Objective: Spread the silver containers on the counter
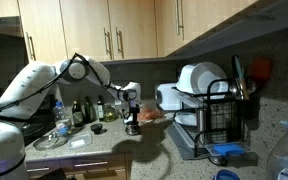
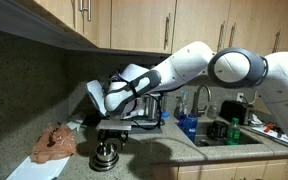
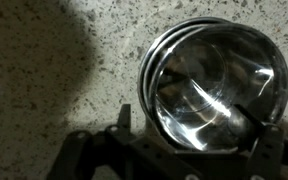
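Note:
My gripper should close now. Closing now would hold the top container's rim. One finger is inside the top container and the other is outside its rim (image 1: 133, 123) (image 3: 164, 128).
The silver containers (image 3: 214, 85) are nested in one stack, standing on the speckled counter (image 3: 54, 90). The stack also shows in both exterior views (image 1: 133, 128) (image 2: 106, 156). My gripper (image 3: 196, 135) is right over the stack, with one finger on each side of the top rim. The jaws are spread wide and a thin gap shows at the left finger. In both exterior views the gripper (image 1: 132, 112) (image 2: 109, 138) points straight down at the stack. Three containers are nested.
A dish rack (image 1: 216, 112) with white plates stands to one side. Dark bottles (image 1: 80, 112) stand by the wall. An orange-brown plastic bag (image 2: 54, 143) lies on the counter. A sink (image 2: 234, 135) holds dishes.

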{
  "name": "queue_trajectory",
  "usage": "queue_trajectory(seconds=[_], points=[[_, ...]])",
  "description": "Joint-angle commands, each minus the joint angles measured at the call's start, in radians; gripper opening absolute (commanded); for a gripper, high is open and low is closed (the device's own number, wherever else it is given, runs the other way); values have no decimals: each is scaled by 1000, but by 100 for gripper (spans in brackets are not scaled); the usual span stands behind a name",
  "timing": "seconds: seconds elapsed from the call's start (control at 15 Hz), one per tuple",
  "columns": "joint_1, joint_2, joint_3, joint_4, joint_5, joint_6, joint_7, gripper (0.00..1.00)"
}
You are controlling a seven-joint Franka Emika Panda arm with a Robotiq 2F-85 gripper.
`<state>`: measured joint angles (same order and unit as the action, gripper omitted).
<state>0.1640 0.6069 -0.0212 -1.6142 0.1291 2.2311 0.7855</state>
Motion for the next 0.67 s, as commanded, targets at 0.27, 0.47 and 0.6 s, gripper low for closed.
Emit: queue_trajectory(seconds=[0.27,0.47,0.6], points=[[11,-23,-5,-19,1,1,38,41],[20,-41,-6,-35,-4,17,43,19],[25,-48,-8,-38,-9,19,45,5]])
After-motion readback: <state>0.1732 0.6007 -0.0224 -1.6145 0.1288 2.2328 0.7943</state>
